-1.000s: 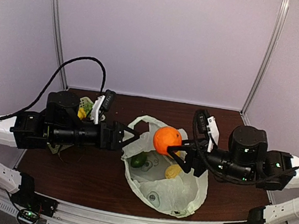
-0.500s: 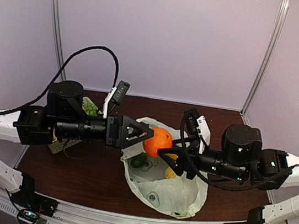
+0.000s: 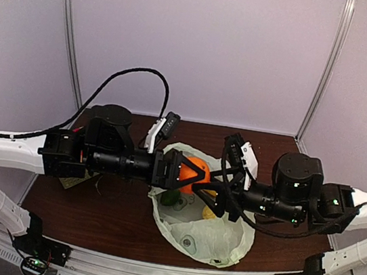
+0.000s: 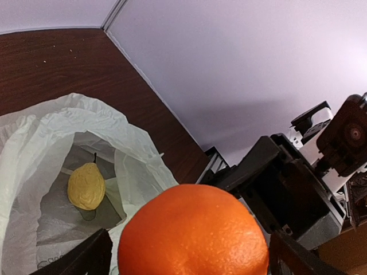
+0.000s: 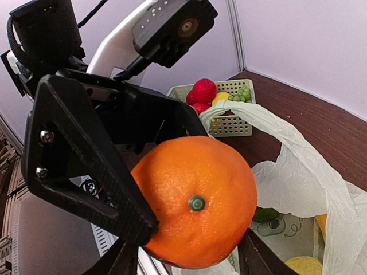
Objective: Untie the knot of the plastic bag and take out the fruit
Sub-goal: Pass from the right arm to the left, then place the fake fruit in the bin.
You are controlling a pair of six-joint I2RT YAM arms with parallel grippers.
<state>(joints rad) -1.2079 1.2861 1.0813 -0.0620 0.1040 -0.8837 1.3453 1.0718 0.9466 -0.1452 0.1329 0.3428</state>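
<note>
My left gripper should close, because the middle of the orange [image 3: 189, 170] [image 4: 195, 229] is between its open fingers. It would hold the orange.
An orange [image 3: 189, 170], one of the fruit, hangs above the open plastic bag [image 3: 207, 240]. My right gripper [image 3: 206, 182] is shut on it; in the right wrist view my fingers press both sides of the orange [image 5: 195, 200]. My left gripper [image 3: 190, 174] is open, with its jaws astride the same orange [image 4: 195, 229] and thin gaps on both sides. The bag's mouth gapes; no knot shows. Inside lie a yellow fruit [image 4: 86, 186], also in the top view [image 3: 210, 212], and a green fruit [image 3: 170, 197].
A pale green slotted basket [image 5: 229, 123] with red fruit [image 5: 203, 90] and green grapes [image 5: 243, 91] stands at the back left, behind the left arm. Both arms meet over the bag in the table's middle. The enclosure's walls stand close behind and at the sides.
My left gripper has moved right and now straddles the orange. My right gripper carried the orange a little left a second ago and has since held still.
</note>
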